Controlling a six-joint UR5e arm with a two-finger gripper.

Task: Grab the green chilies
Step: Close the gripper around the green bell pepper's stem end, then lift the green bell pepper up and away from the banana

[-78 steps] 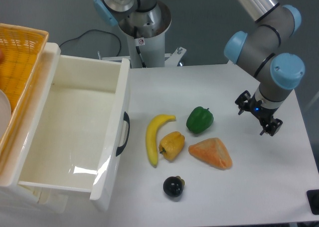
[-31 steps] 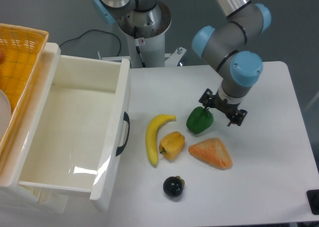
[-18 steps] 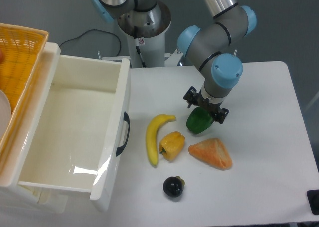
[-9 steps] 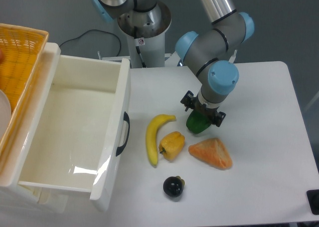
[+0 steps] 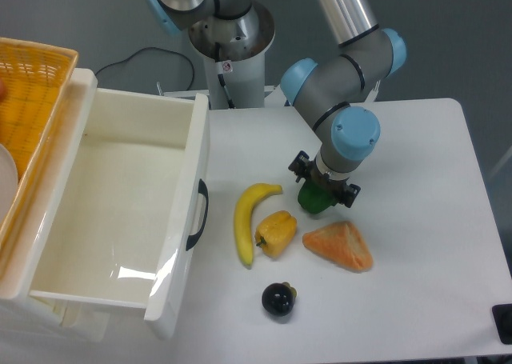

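Observation:
The robot's gripper needs to pick up the green bell pepper from among the other toys next, so it should grab the pepper by its rounded body (image 5: 315, 198).
The green bell pepper is a glossy dark-green pepper-shaped toy on the white table (image 5: 416, 252), right of the banana. Only its lower front shows; the wrist hides the rest. My gripper (image 5: 323, 182) is directly over it, pointing down. Its two black fingers stand apart on the left and right sides of the pepper, and I see no squeeze on it. The pepper still rests on the table.
A banana (image 5: 250, 218), a yellow pepper (image 5: 276, 233) and an orange wedge (image 5: 340, 246) lie close around the green one. A small black fruit (image 5: 278, 299) sits nearer the front. An open white drawer (image 5: 120, 212) and a yellow basket (image 5: 28, 100) stand at left.
The arm swung in from the right edge of the table to above the green pepper. In the last half second the gripper sank slightly over it. The pepper has not moved.

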